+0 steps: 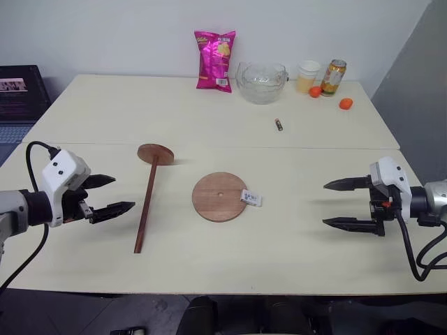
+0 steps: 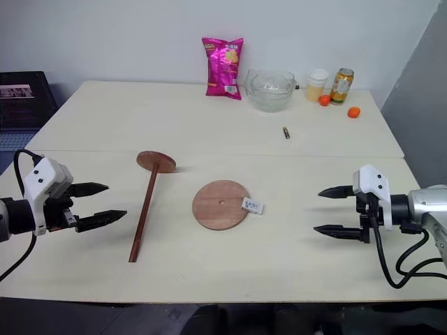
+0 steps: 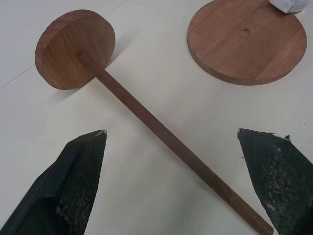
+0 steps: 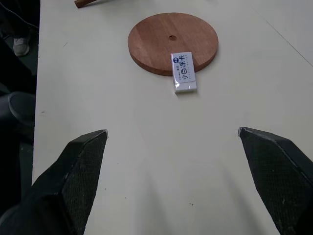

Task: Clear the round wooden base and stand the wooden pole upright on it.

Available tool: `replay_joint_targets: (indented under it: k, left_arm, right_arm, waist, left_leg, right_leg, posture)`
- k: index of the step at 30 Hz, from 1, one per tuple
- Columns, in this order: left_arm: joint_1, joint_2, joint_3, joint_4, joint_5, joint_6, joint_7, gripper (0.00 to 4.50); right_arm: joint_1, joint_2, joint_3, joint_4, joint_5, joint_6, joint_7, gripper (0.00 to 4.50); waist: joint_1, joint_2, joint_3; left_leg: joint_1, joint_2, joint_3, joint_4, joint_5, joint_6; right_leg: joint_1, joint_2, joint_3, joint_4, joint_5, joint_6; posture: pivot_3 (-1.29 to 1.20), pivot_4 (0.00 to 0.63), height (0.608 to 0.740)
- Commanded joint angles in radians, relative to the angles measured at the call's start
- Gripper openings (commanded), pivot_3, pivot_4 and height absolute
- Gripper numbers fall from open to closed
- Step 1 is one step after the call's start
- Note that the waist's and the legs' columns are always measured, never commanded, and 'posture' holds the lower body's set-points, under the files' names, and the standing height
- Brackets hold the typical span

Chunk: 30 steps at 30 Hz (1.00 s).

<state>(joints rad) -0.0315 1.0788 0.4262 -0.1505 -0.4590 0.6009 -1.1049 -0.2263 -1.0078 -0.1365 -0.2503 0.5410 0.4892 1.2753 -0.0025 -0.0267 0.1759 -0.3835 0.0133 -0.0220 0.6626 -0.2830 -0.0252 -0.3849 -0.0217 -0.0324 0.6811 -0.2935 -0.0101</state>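
Note:
I will pick up the pole by its slim body (image 1: 147, 202) with my left gripper next, because the wide disc at the pole's far end is too broad for the fingers.
The round wooden base (image 1: 218, 197) lies flat at the table's middle, its centre hole showing. A small white packet (image 1: 251, 199) rests partly on its right edge, also seen as the packet (image 4: 184, 72) in the right wrist view. To the left lies the wooden pole (image 1: 147, 206), sloping, its fixed disc (image 1: 155, 153) at the far end propping it up off the table. My left gripper (image 1: 110, 195) hovers open just left of the pole's near half. Well to the right of the base, my right gripper (image 1: 335, 204) is open and pointed toward it.
Along the far edge stand a pink snack bag (image 1: 215, 61), a glass bowl (image 1: 261, 82), a cup (image 1: 307, 75), a can (image 1: 333, 77) and two small orange fruits (image 1: 345, 103). A small battery (image 1: 279, 124) lies behind the base. A seam (image 1: 279, 148) crosses the table.

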Motion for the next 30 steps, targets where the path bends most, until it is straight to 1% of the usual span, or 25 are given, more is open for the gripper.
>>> replay_joint_targets:
  k: [1,4,7,10,13,16,22,26,30]
  left_arm:
    - [-0.006,0.014,0.044,-0.003,-0.016,-0.02,-0.018,4.45]
    - [0.002,0.025,0.048,-0.009,0.003,-0.031,-0.012,4.45]
    - [-0.016,0.024,0.061,-0.018,-0.045,-0.016,-0.049,4.45]
    - [-0.031,0.021,0.067,-0.014,-0.06,-0.016,-0.053,4.45]
    - [-0.04,0.042,0.064,-0.015,-0.081,0.004,-0.081,4.45]
    - [-0.033,0.056,0.041,-0.056,-0.079,-0.013,-0.107,4.45]
    - [-0.081,0.036,-0.067,-0.184,-0.078,-0.049,-0.099,4.45]
    - [-0.113,0.033,-0.126,-0.213,-0.075,-0.056,-0.099,4.45]
    - [-0.159,0.021,-0.199,-0.224,-0.061,-0.07,-0.097,4.45]
  right_arm:
    - [-0.02,0.002,-0.013,-0.017,0.012,-0.01,-0.004,4.5]
    - [-0.022,0.006,-0.013,-0.02,0.011,-0.009,-0.006,4.5]
    - [-0.03,0.01,-0.011,-0.016,0.013,-0.009,-0.008,4.5]
    - [-0.035,0.012,-0.01,-0.014,0.015,-0.006,-0.008,4.5]
    - [-0.047,0.021,-0.007,-0.011,0.022,0.007,-0.016,4.5]
    - [-0.061,0.032,0.0,-0.008,0.026,0.021,-0.02,4.5]
    - [-0.09,0.088,0.045,-0.053,0.008,0.01,-0.057,4.5]
    - [-0.107,0.153,0.116,-0.072,-0.034,-0.003,-0.104,4.5]
    - [-0.164,0.249,0.255,-0.044,-0.152,-0.023,-0.188,4.5]
  waist:
    - [0.0,0.0,0.0]
    - [0.0,0.0,0.0]
    - [0.0,0.0,0.0]
    - [0.0,0.0,0.0]
    - [0.0,0.0,0.0]
    - [0.0,0.0,0.0]
    - [0.001,0.0,0.0]
    - [-0.001,0.0,0.0]
    - [-0.002,0.0,0.0]
  left_leg:
    - [0.0,0.0,0.0,0.0,0.0,0.0]
    - [0.0,0.0,0.0,0.0,0.0,0.0]
    - [0.0,0.0,0.0,0.0,0.0,0.0]
    - [0.0,0.0,0.0,0.0,0.0,0.0]
    - [0.0,0.0,0.0,0.0,0.0,0.0]
    - [0.0,0.0,0.0,0.0,0.0,0.0]
    - [0.0,0.0,0.0,0.0,0.0,0.0]
    - [0.0,0.0,0.0,0.0,0.0,0.0]
    - [0.0,0.0,0.0,0.0,0.0,0.0]
  right_leg:
    - [0.0,0.0,0.0,0.0,0.0,0.0]
    - [0.0,0.0,0.0,0.0,0.0,0.0]
    - [0.0,0.0,0.0,0.0,0.0,0.0]
    - [0.0,0.0,0.0,0.0,0.0,0.0]
    - [0.0,0.0,0.0,0.0,0.0,0.0]
    - [0.0,0.0,0.0,0.0,0.0,0.0]
    - [0.0,0.0,0.0,0.0,0.0,0.0]
    - [0.0,0.001,0.001,0.0,0.0,0.0]
    - [0.0,0.001,0.001,0.001,0.0,0.0]
  posture:
    - [0.0,0.15,0.74]
    - [0.0,0.15,0.74]
    - [0.0,0.15,0.74]
    - [0.0,0.15,0.74]
    - [0.0,0.15,0.74]
    - [0.0,0.15,0.74]
    - [0.0,0.15,0.74]
    - [0.0,0.15,0.74]
    - [0.0,0.15,0.74]
